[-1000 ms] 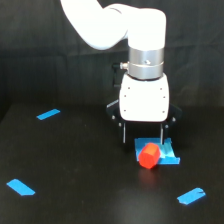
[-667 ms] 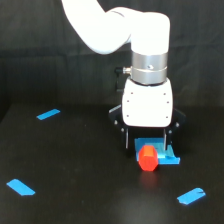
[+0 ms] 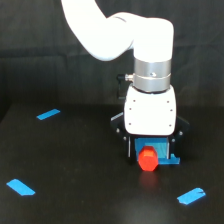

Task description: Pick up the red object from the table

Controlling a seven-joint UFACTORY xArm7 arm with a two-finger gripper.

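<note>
The gripper should pick up the red object next, and should grab it around its stubby body [image 3: 148,159] to do so.
The red object [image 3: 147,159] is a small red-orange stubby block standing on the black table [image 3: 75,165]. It rests against the front edge of a light-blue flat square piece [image 3: 162,150]. My gripper [image 3: 152,150] hangs straight down from the white arm, low over both pieces. Its dark fingers [image 3: 131,149] stand wide apart, one on each side of the blue piece. The red object sits between them, nearer the finger on the exterior view's left. The jaws look open and grip nothing. The fingertips are both in view.
Three blue tape strips lie on the table: one at the far left [image 3: 48,114], one at the near left [image 3: 21,187], one at the near right [image 3: 191,195]. A black curtain hangs behind the table.
The arm has come lower and shifted slightly to the exterior view's right, bringing the open fingers down around the red object and the blue piece. The red object has turned slightly; the blue piece has not moved.
</note>
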